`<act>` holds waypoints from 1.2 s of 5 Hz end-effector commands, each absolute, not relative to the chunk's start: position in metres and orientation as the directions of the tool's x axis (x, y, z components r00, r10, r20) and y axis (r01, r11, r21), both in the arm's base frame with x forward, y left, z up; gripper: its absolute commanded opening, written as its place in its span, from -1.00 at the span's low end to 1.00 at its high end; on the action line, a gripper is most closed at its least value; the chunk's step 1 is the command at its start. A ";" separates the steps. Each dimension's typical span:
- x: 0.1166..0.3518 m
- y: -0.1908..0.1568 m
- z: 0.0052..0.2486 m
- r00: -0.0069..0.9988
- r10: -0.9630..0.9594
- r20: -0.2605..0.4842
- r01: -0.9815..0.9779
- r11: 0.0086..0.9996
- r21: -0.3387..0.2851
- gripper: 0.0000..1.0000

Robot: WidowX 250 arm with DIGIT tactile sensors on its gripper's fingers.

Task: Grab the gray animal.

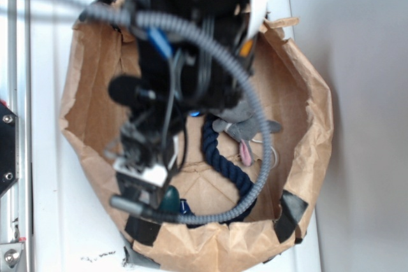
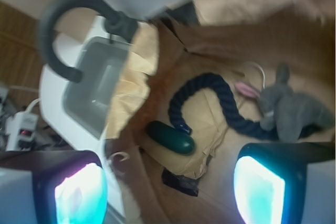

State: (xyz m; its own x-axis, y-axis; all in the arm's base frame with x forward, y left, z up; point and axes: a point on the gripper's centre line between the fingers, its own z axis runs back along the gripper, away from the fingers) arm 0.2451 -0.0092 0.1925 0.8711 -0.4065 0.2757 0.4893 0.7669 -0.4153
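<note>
The robot's gripper needs to reach the gray animal and take hold of its soft body [image 1: 238, 111], so that it can lift the animal free of the navy rope [image 1: 223, 165].
The gray animal [image 2: 291, 106] is a small plush rabbit with a pink ear, lying on the floor of a brown paper bag [image 2: 236, 14]. In the wrist view it sits at the right, just beyond my right fingertip. In the exterior view the gray animal [image 1: 245, 125] shows partly from under the arm, right of centre. My gripper [image 2: 170, 192] is open, with nothing between its glowing cyan pads, and hangs over the bag's near side [image 1: 143, 170]. It is apart from the rabbit.
A thick navy rope [image 2: 210, 98] curls across the bag floor beside the rabbit. A dark green rounded object [image 2: 170, 136] lies near the bag wall, and black tape [image 2: 181, 179] patches the paper. Outside the bag is a gray bin [image 2: 97, 87].
</note>
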 end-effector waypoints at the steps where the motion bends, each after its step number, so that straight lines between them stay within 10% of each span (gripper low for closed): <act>1: 0.263 0.002 0.168 0.780 -0.477 0.405 0.585 0.786 -0.201 1.00; 6: 0.297 -0.023 0.099 0.714 -0.590 0.375 0.625 0.780 0.037 1.00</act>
State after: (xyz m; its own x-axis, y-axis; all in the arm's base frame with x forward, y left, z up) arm 0.2911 -0.0226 0.0877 0.7368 -0.5804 0.3467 0.6152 0.7883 0.0122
